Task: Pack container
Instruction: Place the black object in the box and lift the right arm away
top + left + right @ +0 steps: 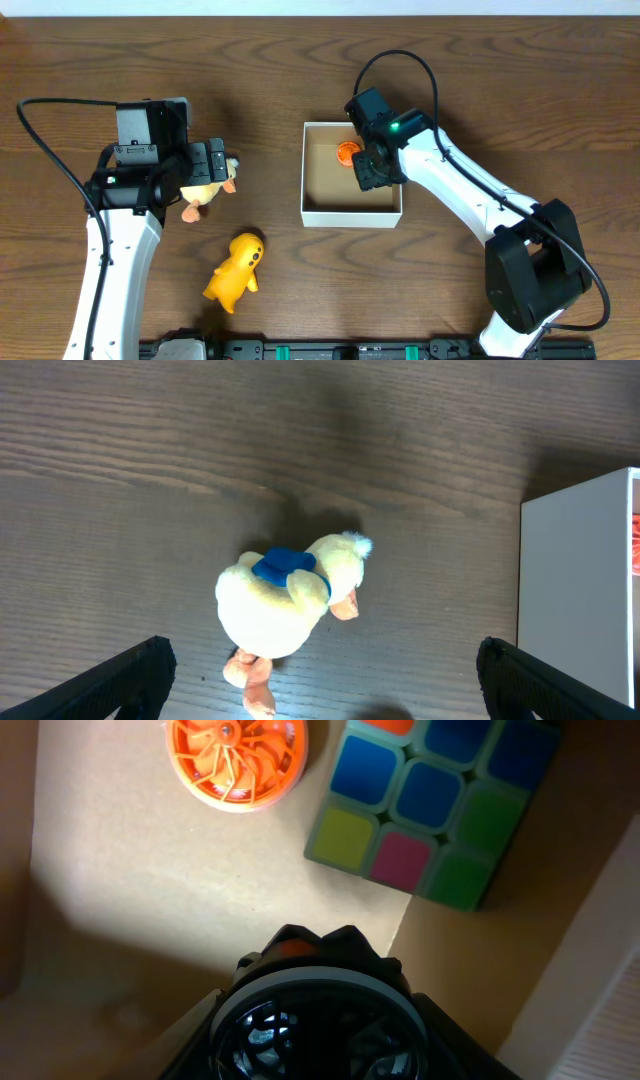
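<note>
The black round object is inside the container's sides, above a free spot on the container's brown bottom, so it is time to open my right gripper now.
The container (318,214) is a square white-walled box with a brown inside, at the table's middle. My right gripper (370,168) is down inside it, shut on a black round object with a grey rim (312,1005). On the container's brown floor (150,870) lie an orange finned disc (236,758), also seen from overhead (345,152), and a colour cube (440,805). My left gripper (325,685) is open above a pale yellow duck plush with a blue bow (285,605), left of the container (575,590). From overhead the duck (205,190) lies under that gripper (208,170).
A yellow plush toy (236,270) lies on the wooden table (120,50) in front of the duck, near the front edge. Black cables loop from both arms. A dark rail runs along the front edge (320,350).
</note>
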Robot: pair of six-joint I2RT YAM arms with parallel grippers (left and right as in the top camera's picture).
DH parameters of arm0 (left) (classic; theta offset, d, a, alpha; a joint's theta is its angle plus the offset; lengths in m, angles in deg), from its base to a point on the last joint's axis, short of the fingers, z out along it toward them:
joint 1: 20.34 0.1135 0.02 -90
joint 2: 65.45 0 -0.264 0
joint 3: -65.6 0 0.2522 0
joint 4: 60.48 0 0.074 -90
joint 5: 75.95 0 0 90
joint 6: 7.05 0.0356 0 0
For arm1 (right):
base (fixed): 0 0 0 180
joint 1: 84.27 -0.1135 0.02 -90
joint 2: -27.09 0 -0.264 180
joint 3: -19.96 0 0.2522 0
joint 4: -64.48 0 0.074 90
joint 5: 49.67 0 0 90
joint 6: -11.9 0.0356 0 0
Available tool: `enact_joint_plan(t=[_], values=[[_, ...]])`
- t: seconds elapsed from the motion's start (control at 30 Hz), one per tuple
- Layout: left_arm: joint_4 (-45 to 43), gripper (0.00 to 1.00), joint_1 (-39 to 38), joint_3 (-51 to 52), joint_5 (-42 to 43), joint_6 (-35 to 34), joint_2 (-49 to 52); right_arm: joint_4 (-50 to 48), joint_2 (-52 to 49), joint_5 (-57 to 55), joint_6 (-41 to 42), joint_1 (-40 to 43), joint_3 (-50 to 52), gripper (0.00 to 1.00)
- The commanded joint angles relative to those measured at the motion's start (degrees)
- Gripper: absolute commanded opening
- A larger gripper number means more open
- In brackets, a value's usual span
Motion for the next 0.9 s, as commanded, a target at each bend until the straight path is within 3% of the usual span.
enact_joint_plan(t=[0.0, 0.27, 0.87], values=[[0.15, 0.98, 0.24, -1.36, -0.48, 0.35, -0.35, 0.17, -0.26, -0.87, -0.66, 0.22, -0.52, 0.39], [0.15, 0.98, 0.24, -1.36, -0.48, 0.35, -0.35, 0.15, -0.26, -0.85, -0.68, 0.22, -0.52, 0.54], [0.15, 0.98, 0.24, -1.36, -0.48, 0.35, -0.35, 0.13, -0.26, -0.81, -0.66, 0.20, -0.52, 0.62]])
